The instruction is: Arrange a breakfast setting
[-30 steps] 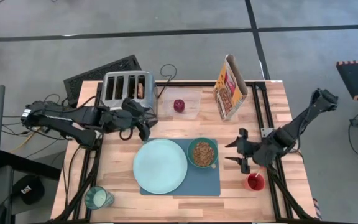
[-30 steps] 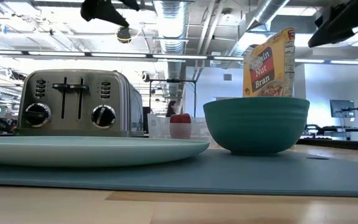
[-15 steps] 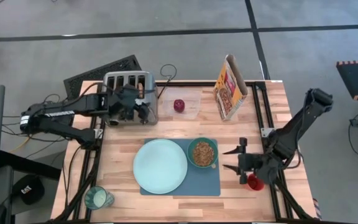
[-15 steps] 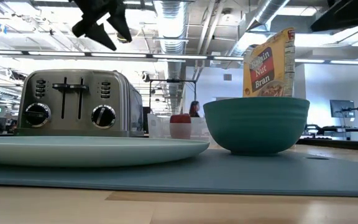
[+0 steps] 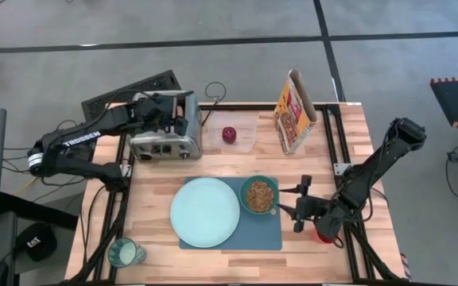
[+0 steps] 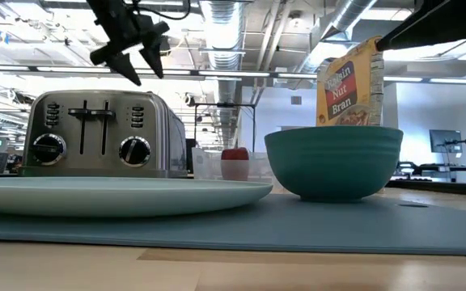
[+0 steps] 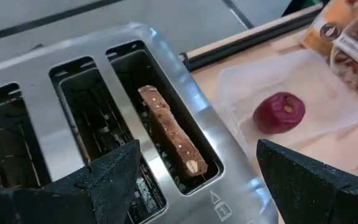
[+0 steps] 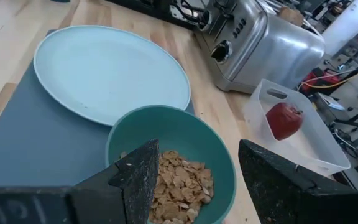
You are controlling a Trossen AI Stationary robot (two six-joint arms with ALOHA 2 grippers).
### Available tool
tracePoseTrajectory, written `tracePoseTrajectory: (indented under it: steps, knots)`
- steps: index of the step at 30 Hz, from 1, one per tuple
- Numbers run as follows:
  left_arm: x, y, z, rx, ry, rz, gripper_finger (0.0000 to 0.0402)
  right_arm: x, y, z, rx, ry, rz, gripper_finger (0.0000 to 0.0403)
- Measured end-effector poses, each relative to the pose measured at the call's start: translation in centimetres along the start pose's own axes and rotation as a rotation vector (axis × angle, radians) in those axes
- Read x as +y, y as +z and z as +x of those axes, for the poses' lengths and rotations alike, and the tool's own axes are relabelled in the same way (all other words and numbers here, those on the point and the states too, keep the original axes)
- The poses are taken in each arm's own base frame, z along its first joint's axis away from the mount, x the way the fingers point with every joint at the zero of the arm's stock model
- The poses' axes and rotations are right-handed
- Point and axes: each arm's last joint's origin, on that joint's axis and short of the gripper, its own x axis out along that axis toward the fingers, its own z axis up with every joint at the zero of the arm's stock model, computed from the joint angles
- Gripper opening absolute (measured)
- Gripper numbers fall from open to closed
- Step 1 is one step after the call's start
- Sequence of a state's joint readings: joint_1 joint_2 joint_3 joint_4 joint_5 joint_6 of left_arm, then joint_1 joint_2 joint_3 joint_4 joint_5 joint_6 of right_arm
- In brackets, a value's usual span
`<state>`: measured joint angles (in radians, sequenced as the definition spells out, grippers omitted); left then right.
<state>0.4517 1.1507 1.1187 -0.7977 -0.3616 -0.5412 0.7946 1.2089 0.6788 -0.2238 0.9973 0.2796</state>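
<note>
Next, the left gripper grabs the toast slice by its pale-seeded end (image 7: pixel 192 163), to serve breakfast on the mint plate.
A slate-blue mat (image 5: pixel 270 235) lies at the table's near middle. On it rest a pale mint plate (image 5: pixel 205 211) and a green bowl (image 5: pixel 260 195) holding cereal flakes. A brown toast slice (image 7: pixel 169 134) stands in a slot of the chrome toaster (image 5: pixel 164 127). My left gripper (image 7: pixel 197 149) hangs open above that slot and touches nothing; it also shows in the low view (image 6: pixel 120 69). A dark red fruit (image 5: pixel 229 134) lies in a clear tray. My right gripper (image 5: pixel 296 211) is open and empty just right of the bowl. No spoon shows.
A cereal box (image 5: pixel 294 111) stands at the far right. A glass of pale liquid (image 5: pixel 123 253) stands at the near left corner. A small red cup (image 5: pixel 327 233) sits under my right arm near the near right edge. The clear tray (image 5: pixel 241 135) lies beside the toaster.
My left gripper has gone from the toaster's near side toward the far edge and now hangs over the toaster's slots. My right gripper has gone toward the near edge and then left, toward the bowl. Both stay open.
</note>
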Motion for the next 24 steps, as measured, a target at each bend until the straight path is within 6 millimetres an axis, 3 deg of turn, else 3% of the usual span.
tracePoseTrajectory:
  steps: [10,19,24]
  knots:
    - [-1.1,-0.5,4.0,0.093,0.09,0.067,0.0287,0.0,0.0,0.1,0.003,-0.002,0.002,0.0249]
    - [-0.9,-0.3,3.3,0.07,0.085,0.059,0.0182,0.0,0.0,0.1,0.004,-0.002,0.001,0.0249]
    - [-0.9,-0.3,3.3,0.071,0.079,0.067,0.0145,0.0,0.0,0.1,0.003,-0.002,0.003,0.0249]
